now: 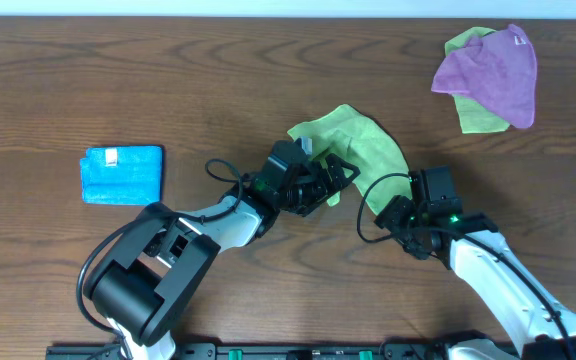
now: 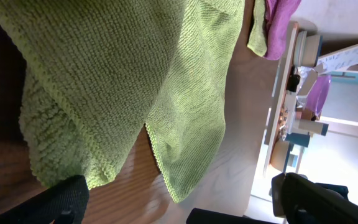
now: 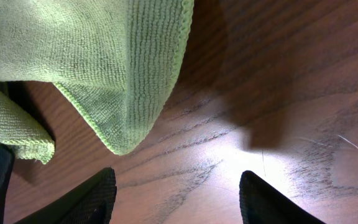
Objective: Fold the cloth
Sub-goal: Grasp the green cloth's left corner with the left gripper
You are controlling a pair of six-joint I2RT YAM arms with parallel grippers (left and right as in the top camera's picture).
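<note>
My left gripper grabs the cloth by its hanging near corner (image 1: 334,199) next, leaving the rounded corner free, to straighten and fold the lime green cloth (image 1: 358,145).
A lime green cloth (image 1: 358,145) lies crumpled mid-table, partly folded over itself. My left gripper (image 1: 330,180) is open at the cloth's near left edge. In the left wrist view the cloth (image 2: 117,74) fills the upper left, and a hanging corner reaches down between the open fingers (image 2: 179,190). My right gripper (image 1: 400,212) is open and empty just off the cloth's near right side. In the right wrist view a rounded corner of the cloth (image 3: 104,68) lies on the wood just ahead of the open fingers (image 3: 178,183), not touching them.
A folded blue cloth (image 1: 121,174) lies at the left. A purple cloth (image 1: 493,70) lies on another green cloth (image 1: 473,115) at the far right corner. The table is dark wood (image 1: 268,70).
</note>
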